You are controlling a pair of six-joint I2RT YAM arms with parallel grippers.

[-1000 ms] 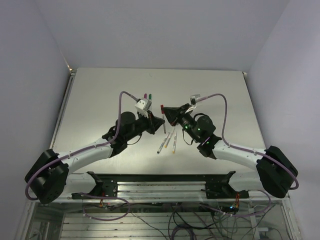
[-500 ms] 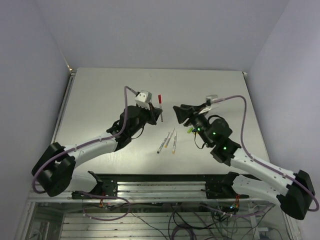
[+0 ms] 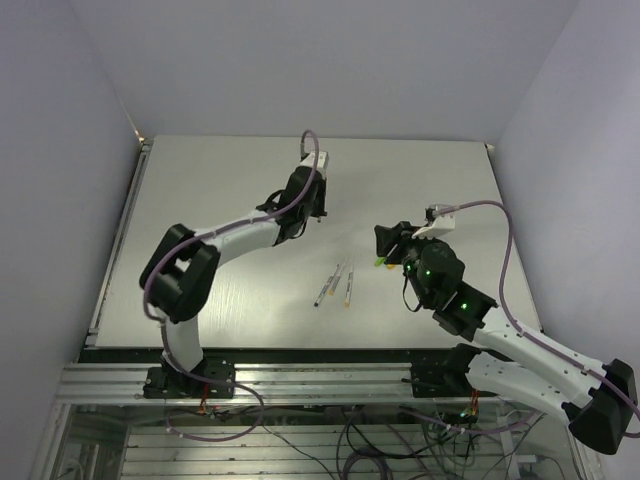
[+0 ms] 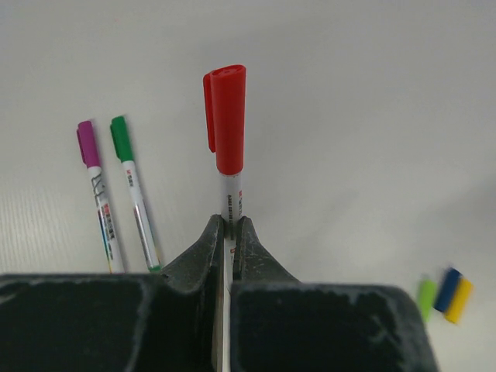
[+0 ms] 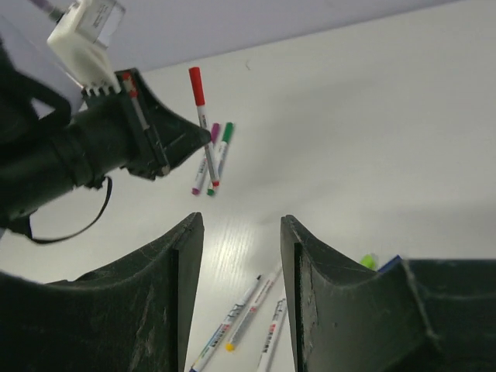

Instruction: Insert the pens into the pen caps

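My left gripper keeps hold of the whitish pen for now, since it is high and apart from the green pen and would land on empty table if released. I should lower the pen about 12 cm and move it about 6 cm outward first, then let go of it beside the green pen.
My left gripper (image 4: 229,225) is shut on a whitish pen with a red cap (image 4: 226,116) on its far end, held over the far part of the table; the gripper also shows from above (image 3: 316,205). Two capped pens, magenta (image 4: 94,182) and green (image 4: 132,186), lie just left of it. My right gripper (image 5: 240,232) is open and empty above three uncapped pens (image 5: 256,306), which also show in the top view (image 3: 338,282). Loose green (image 4: 425,297), dark blue (image 4: 448,288) and yellow (image 4: 460,299) caps lie together by my right gripper (image 3: 383,240).
The grey table (image 3: 220,190) has walls at the back and both sides. My left arm (image 3: 230,235) stretches diagonally across the table's left half. My right arm (image 3: 470,310) lies over the near right.
My left gripper has carried the red-capped pen away from my right gripper to the far part of the table. My right gripper has drawn back to the right, open and empty.
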